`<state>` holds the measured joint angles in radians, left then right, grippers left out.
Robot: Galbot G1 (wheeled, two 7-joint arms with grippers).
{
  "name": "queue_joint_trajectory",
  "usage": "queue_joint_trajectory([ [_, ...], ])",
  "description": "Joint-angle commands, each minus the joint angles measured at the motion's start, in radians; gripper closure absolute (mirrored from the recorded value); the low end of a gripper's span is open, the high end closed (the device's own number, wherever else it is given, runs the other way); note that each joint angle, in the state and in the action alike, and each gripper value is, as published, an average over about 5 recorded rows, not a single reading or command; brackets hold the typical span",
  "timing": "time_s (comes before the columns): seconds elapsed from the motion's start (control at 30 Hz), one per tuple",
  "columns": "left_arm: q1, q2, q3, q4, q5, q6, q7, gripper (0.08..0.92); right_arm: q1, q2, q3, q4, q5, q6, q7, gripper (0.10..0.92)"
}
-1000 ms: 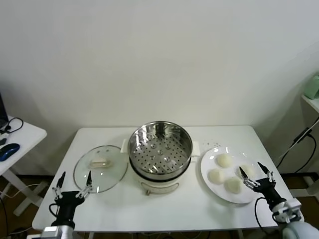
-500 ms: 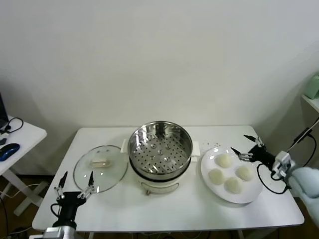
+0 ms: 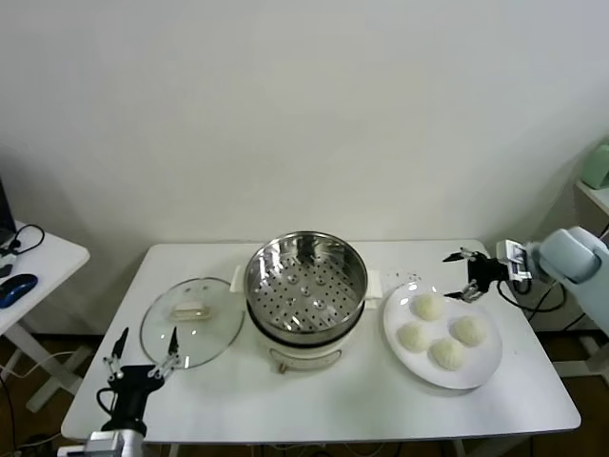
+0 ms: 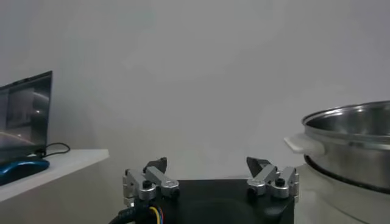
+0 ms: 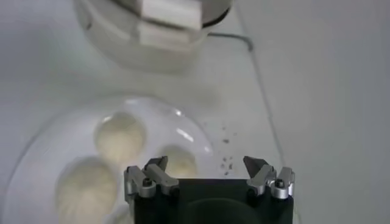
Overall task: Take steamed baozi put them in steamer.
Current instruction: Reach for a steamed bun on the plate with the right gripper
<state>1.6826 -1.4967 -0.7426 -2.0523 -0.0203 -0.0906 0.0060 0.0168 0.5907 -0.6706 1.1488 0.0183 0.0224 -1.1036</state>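
My right gripper grabs the baozi nearest the crumbs by its rounded sides next, to put the baozi in the steamer [image 3: 306, 276].
Several cream-white steamed baozi [image 3: 427, 307] lie on a white plate [image 3: 487, 365] at the right of the table. The steel steamer [image 3: 306, 276] with its perforated bottom stands in the middle on a white pot base, with nothing in it. My right gripper [image 3: 459, 276] hangs open and holding nothing above the plate's far right edge, pointing toward the steamer. Its wrist view shows the baozi [image 5: 120, 137] on the plate [image 5: 55, 137] just beyond its gripper [image 5: 206, 164]. My left gripper [image 3: 143, 347] stands open at the table's front left, holding nothing, by the glass lid.
A flat glass lid [image 3: 190, 319] lies left of the steamer. A side table on the far left carries a mouse [image 3: 17, 288] and cables; the laptop [image 4: 24, 112] shows in the left wrist view. A cable runs down off the table's right end.
My right gripper has moved from the plate's front right edge and swung back to its far right side, staying open. The left arm has not moved.
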Motion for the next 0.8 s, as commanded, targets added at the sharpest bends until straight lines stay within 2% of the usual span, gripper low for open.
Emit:
queue_joint_trajectory([
  [0.03,-0.003,0.002,-0.002,-0.001,0.000,0.003,-0.003,0.177,0.305,0.110,-0.320,-0.178,-0.166,0.073,-0.162,0.203],
  [0.2,-0.007,0.001,-0.006,-0.002,-0.003,0.009,-0.004,0.177,0.253,0.181,-0.321,-0.205,-0.174,0.065,-0.142,0.203],
  [0.8,-0.018,-0.006,-0.007,0.001,0.010,0.030,-0.016,0.177,0.009,0.283,-0.132,-0.273,-0.237,0.074,-0.024,0.203],
])
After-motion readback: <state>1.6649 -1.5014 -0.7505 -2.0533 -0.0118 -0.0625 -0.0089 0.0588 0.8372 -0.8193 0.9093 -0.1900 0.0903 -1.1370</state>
